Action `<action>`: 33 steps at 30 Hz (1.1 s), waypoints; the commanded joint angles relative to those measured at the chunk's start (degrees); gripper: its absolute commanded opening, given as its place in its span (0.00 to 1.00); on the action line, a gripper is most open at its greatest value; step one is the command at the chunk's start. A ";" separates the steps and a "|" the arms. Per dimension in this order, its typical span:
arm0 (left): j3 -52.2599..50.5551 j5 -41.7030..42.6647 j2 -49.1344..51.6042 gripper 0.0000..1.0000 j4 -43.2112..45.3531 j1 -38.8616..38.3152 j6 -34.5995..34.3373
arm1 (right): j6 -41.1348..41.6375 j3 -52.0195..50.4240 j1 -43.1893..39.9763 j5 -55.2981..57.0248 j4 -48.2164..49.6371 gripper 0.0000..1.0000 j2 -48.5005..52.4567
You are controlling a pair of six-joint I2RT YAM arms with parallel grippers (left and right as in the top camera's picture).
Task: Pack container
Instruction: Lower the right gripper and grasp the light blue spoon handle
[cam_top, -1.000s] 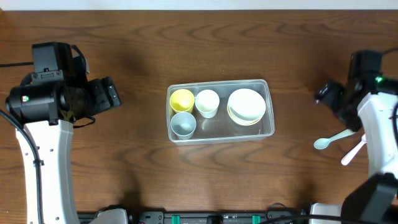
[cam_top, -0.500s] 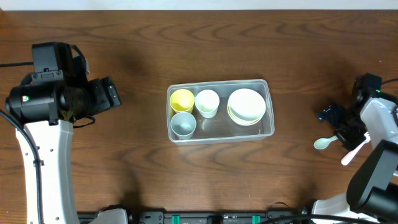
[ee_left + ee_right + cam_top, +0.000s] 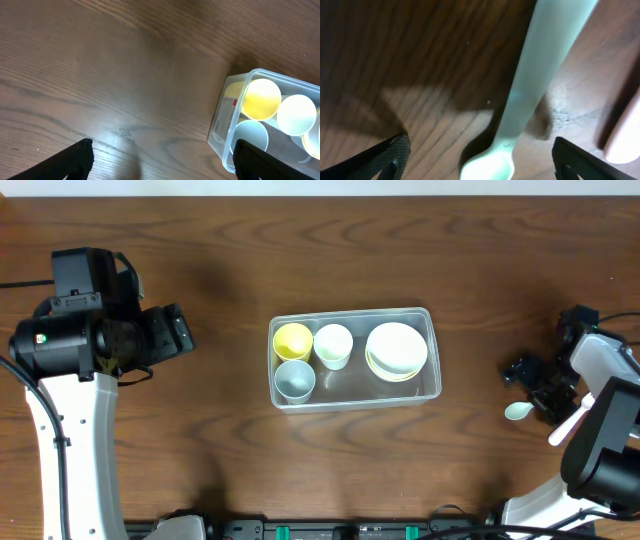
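My right gripper's fingers both reach down near the wood on either side of the mint spoon [image 3: 535,85], at its narrow neck [image 3: 507,142]. I should close my right gripper on the spoon.
The clear container [image 3: 436,384] sits mid-table with a yellow cup [image 3: 292,340], a white cup [image 3: 333,345], a blue-grey cup [image 3: 295,380] and stacked bowls [image 3: 397,350] inside. A mint spoon [image 3: 517,411] lies on the wood at the right, with a pale pink fork [image 3: 570,423] beside it. My right gripper [image 3: 535,388] hangs low over the mint spoon [image 3: 535,85], open, its fingers [image 3: 380,160] apart on either side of the spoon's bowl. My left gripper [image 3: 175,332] is open and holds nothing, left of the container [image 3: 220,130].
Bare wood surrounds the container on all sides. The pink fork [image 3: 625,135] lies just right of the mint spoon, close to my right finger. The table's far edge runs along the top of the overhead view.
My right arm has swung toward the table's near side and come down over the mint spoon. Left arm and container have not moved.
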 commanded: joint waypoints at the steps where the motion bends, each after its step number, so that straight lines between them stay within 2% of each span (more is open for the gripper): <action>1: -0.07 -0.07 0.33 0.89 -0.28 0.31 -0.50 | -0.63 -0.46 -0.37 0.39 0.04 0.89 1.09; 4: -0.07 -0.07 0.33 0.89 -0.26 0.31 -0.50 | -0.61 -0.46 -0.35 0.42 0.07 0.78 1.09; 8: -0.07 -0.07 0.33 0.89 -0.26 0.31 -0.50 | -0.61 -0.46 -0.35 0.42 0.17 0.51 1.09; 16: -0.07 -0.07 0.33 0.89 -0.26 0.31 -0.50 | -0.61 -0.46 -0.35 0.42 0.20 0.20 1.09; 19: -0.07 -0.07 0.33 0.89 -0.26 0.31 -0.50 | -0.61 -0.46 -0.35 0.42 0.20 0.12 1.09; 33: -0.07 -0.07 0.33 0.89 -0.24 0.31 -0.50 | -0.63 -0.46 -0.35 0.42 0.17 0.01 1.09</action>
